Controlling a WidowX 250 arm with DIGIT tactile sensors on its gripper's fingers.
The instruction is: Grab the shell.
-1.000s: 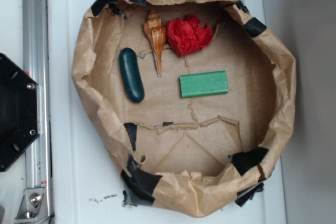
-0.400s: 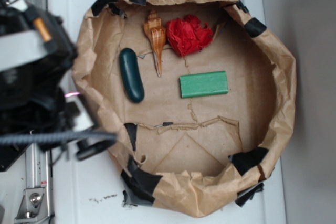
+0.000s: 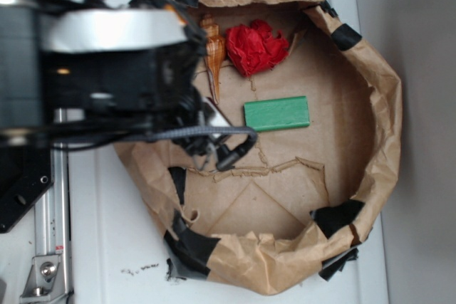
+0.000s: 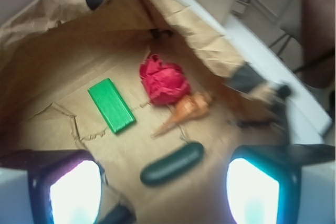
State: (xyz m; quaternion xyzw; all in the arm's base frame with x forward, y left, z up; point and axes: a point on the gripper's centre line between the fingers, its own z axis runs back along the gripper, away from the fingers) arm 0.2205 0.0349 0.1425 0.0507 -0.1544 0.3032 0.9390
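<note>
My gripper grabs the shell (image 3: 216,73) by its thick body next, to pick the shell from beside the crumpled red paper (image 3: 256,48).
The shell (image 3: 214,55) is an orange-tan spiral with a thin pointed tail. It lies in the far left part of the brown paper bin (image 3: 381,112), next to the crumpled red paper (image 3: 256,48). The wrist view shows the shell (image 4: 186,111) ahead of my gripper (image 4: 165,192) and slightly to the right, beyond the dark green capsule (image 4: 172,163). The gripper is open and empty, its jaws wide apart, above the bin floor. In the exterior view the arm (image 3: 121,69) covers the bin's left side and hides the capsule and the gripper.
A green block (image 3: 276,113) lies mid-bin, left of the shell in the wrist view (image 4: 111,105). The red paper (image 4: 164,80) touches the shell's wide end. The crumpled paper wall (image 4: 199,30) with black tape patches rings the bin. A metal rail (image 3: 53,211) runs along the left.
The arm has swung in from the left, over the bin's left side. It now covers the capsule and the shell's left edge. The objects have not moved.
</note>
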